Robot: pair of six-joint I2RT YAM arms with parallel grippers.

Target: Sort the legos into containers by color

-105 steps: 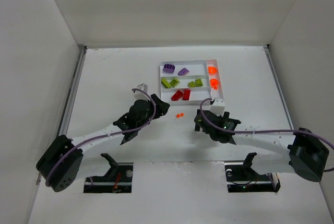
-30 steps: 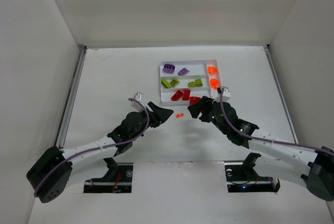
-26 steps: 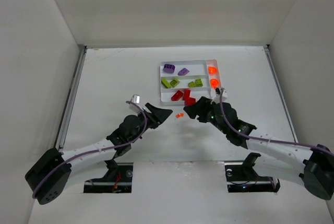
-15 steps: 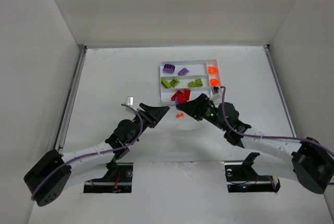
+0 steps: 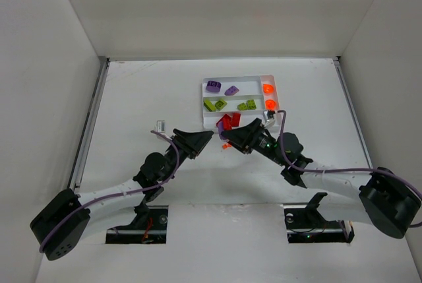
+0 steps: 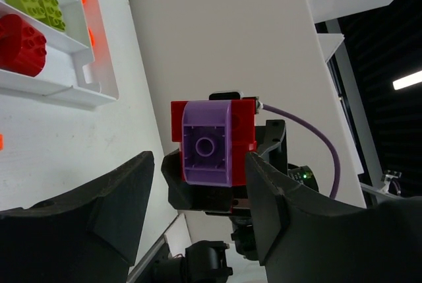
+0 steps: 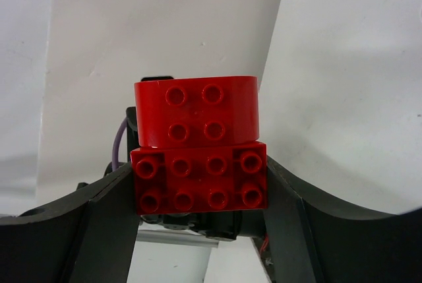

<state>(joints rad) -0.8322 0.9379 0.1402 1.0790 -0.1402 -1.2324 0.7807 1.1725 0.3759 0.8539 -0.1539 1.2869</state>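
A gap shows between my left gripper's fingers and the purple lego, so the gripper should move about 2 cm down and about 2 cm to the right first, then close on it.
My right gripper (image 7: 200,177) is shut on a lego stack (image 7: 198,181): a red brick with a rounded red brick on it. From the left wrist view the same stack (image 6: 212,139) shows a purple piece on its near face, held up by black fingers. My left gripper (image 6: 201,167) faces it, open, with the fingers apart from the stack on either side. In the top view the two grippers (image 5: 206,139) (image 5: 229,135) meet nose to nose just in front of the white tray (image 5: 237,78). Its slots hold purple legos (image 5: 213,86), green legos (image 5: 214,105), two red legos (image 5: 235,119) and orange round legos (image 5: 268,88).
Tiny orange pieces (image 5: 225,144) lie on the table beneath the grippers, close to the tray's near wall. White walls enclose the table on three sides. Both arms reach in from the near edge.
The right gripper has carried the red stack left and tipped it toward the left gripper. The left gripper has tilted up toward it, its jaws slightly wider.
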